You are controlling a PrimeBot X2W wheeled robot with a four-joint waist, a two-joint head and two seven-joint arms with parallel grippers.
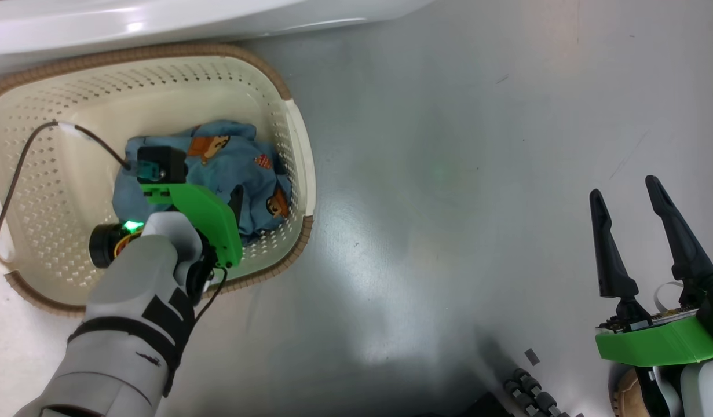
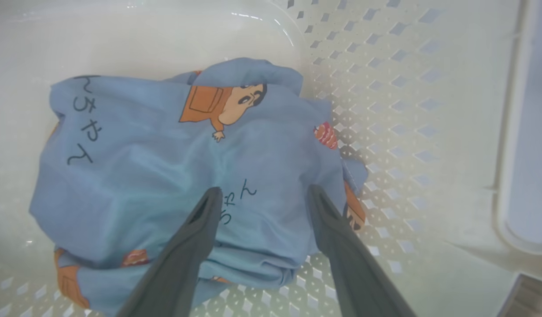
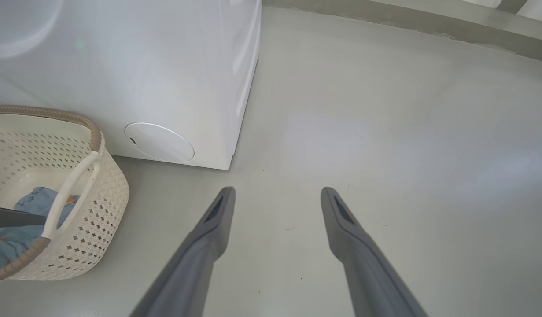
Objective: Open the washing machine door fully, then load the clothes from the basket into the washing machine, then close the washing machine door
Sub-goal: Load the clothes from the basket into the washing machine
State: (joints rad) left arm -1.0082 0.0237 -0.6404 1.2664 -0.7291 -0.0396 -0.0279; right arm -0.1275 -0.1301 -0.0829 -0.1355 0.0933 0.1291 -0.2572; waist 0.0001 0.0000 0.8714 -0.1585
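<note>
I will load the washing machine after my left gripper grabs the blue fold (image 2: 263, 224) beside the clothes' dark lettering next.
The cream perforated basket (image 1: 301, 168) stands on the floor at the left, against the white washing machine (image 1: 159, 20). In it lie the clothes (image 1: 240, 168), crumpled light blue fabric with orange cartoon prints. My left arm reaches down into the basket. In the left wrist view my left gripper (image 2: 264, 190) is open, its fingers spread just over the clothes (image 2: 134, 167) with no fabric pinched between them. My right gripper (image 1: 622, 186) is open and holds nothing at the lower right, well away from the basket (image 3: 90, 198), above bare floor. The washing machine door is only partly in view.
Grey floor (image 1: 449, 174) spreads to the right of the basket. The washer's white front (image 3: 121, 66) carries a round cover (image 3: 158, 141) low near its corner. A dark cable (image 1: 20, 168) loops over the basket's left side.
</note>
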